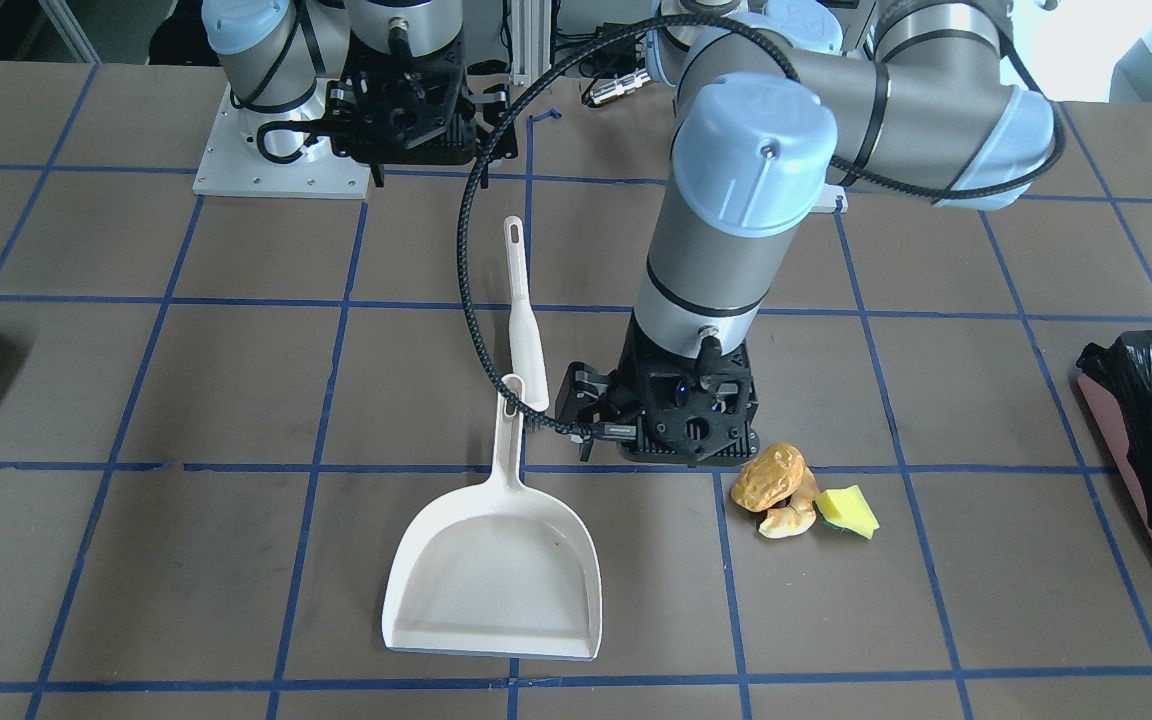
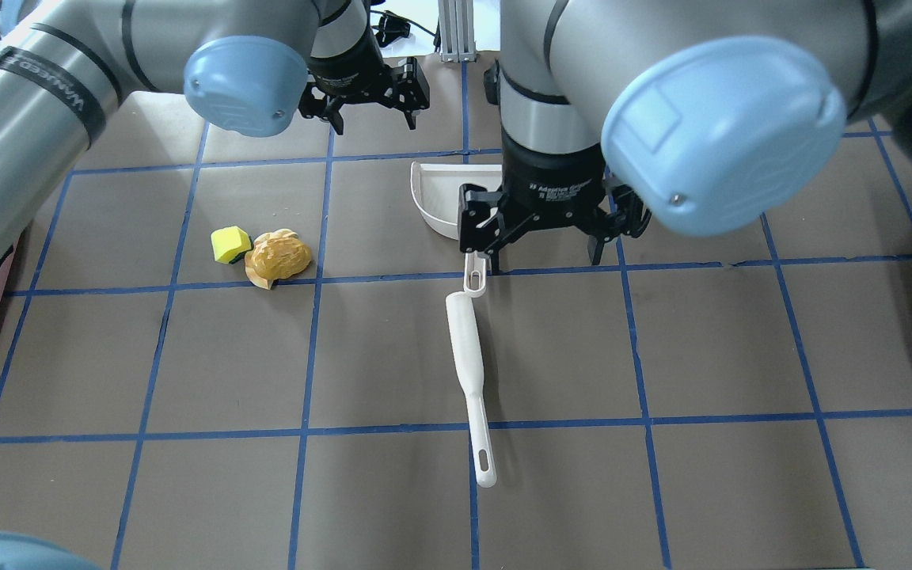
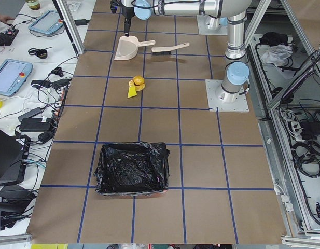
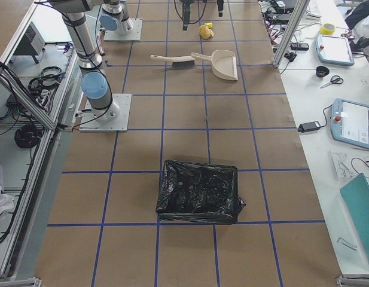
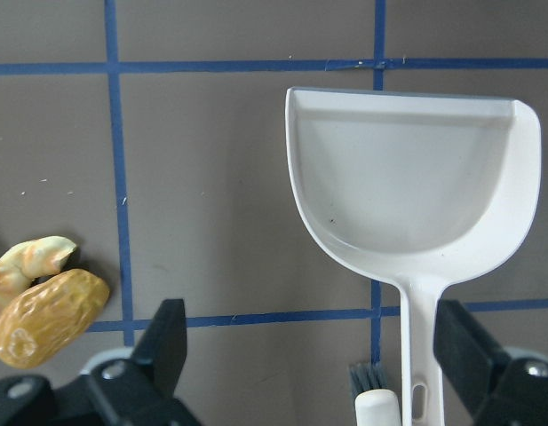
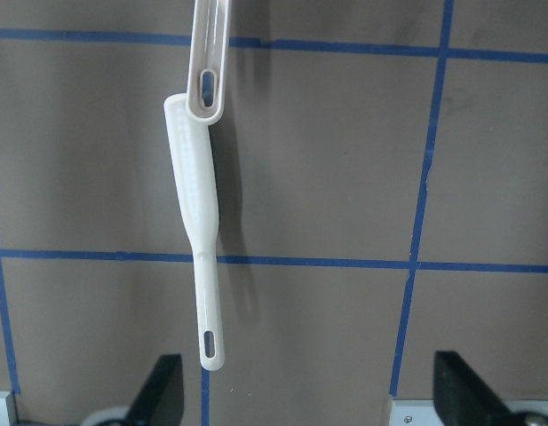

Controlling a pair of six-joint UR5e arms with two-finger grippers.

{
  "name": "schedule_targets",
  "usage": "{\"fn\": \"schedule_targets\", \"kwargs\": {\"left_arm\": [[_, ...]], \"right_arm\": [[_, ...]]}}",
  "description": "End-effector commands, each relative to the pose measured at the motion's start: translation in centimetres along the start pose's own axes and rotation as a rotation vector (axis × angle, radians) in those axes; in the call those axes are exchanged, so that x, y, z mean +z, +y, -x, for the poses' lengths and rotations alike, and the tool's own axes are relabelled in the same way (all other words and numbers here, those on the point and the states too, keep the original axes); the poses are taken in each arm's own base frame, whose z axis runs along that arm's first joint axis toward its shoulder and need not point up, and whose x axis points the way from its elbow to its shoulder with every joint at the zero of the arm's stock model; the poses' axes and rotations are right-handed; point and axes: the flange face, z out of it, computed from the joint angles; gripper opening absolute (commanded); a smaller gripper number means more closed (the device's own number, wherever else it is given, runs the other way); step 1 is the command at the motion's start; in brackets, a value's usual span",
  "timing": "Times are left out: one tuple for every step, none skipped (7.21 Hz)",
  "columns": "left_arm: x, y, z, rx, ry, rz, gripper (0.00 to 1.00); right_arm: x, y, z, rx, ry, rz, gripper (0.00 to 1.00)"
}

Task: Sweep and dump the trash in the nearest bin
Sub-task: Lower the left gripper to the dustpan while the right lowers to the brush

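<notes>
The dustpan's pan is too wide for the gripper's fingers, so my left gripper should next grab the dustpan by its narrow handle [image 1: 507,446] [image 5: 422,342].
The trash [image 1: 786,495] is a small pile on the table: an orange-brown walnut-like lump [image 2: 278,257], a pale crust piece [image 5: 29,262] and a yellow sponge wedge [image 1: 848,510]. My left gripper [image 2: 374,123] hangs open and empty above the table, between the pile and the white dustpan [image 1: 496,570]. The white brush [image 2: 468,356] lies with its head touching the dustpan's handle end. My right gripper [image 2: 539,253] hovers open and empty over the brush. The bin [image 1: 1151,440], pink-sided with a black bag, stands at the table's end on my left.
A second container lined with a black bag [image 4: 199,191] sits at the table's other end, on my right. The dustpan's mouth faces away from my base. Blue tape lines grid the brown table [image 1: 186,560].
</notes>
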Motion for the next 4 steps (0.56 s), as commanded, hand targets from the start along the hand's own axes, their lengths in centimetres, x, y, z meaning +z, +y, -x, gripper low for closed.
{"fn": "schedule_targets", "kwargs": {"left_arm": [[4.6,0.4,-4.0,-0.013,0.004,0.019,1.0],[6.7,1.2,-5.9,0.013,-0.001,0.047,1.0],[8.6,2.1,-7.6,0.039,-0.007,0.071,1.0],[10.1,2.9,-8.7,0.058,-0.009,0.092,1.0]], "right_arm": [[5.0,3.5,1.6,-0.033,-0.05,0.114,0.99],[7.0,4.7,1.1,-0.037,-0.041,0.125,0.99],[8.8,5.4,0.7,-0.033,-0.048,0.098,0.99],[11.6,5.4,0.7,-0.061,-0.06,0.058,1.0]]}}
